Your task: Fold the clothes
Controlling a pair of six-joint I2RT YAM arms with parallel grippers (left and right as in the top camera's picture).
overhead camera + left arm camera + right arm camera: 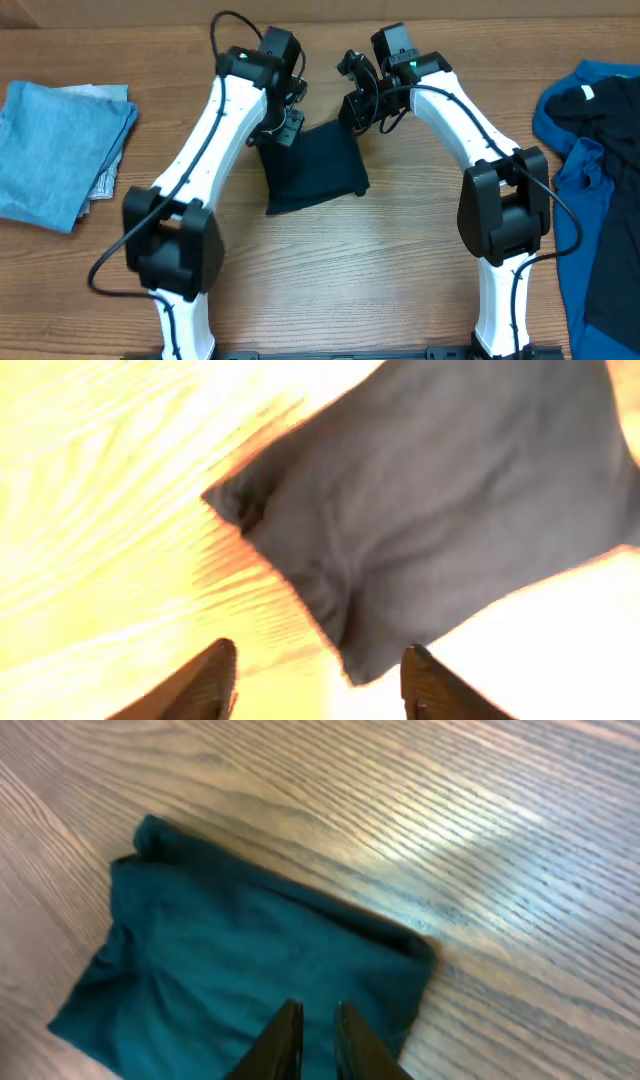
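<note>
I should next grab the folded navy garment by a bunch of its cloth, away from the corners, with my left gripper and leave the rest free. Then I can lay the garment on the stack.
A dark navy garment (315,165) lies folded into a small square on the table between my two arms. My left gripper (287,122) hovers at its far left corner. In the left wrist view the cloth (430,510) fills the upper right, and the left gripper (318,665) is open, with one corner of the fabric lying below the gap and not gripped. My right gripper (356,100) hangs over the far right corner. The right wrist view shows the cloth (230,960) as teal under the right gripper (318,1018), whose jaws stand a narrow slit apart and hold nothing.
A stack of folded light blue and pale grey clothes (60,150) sits at the left edge. A loose heap of royal blue and black clothes (590,150) lies at the right edge. Bare wood table (350,270) stretches in front of the folded garment.
</note>
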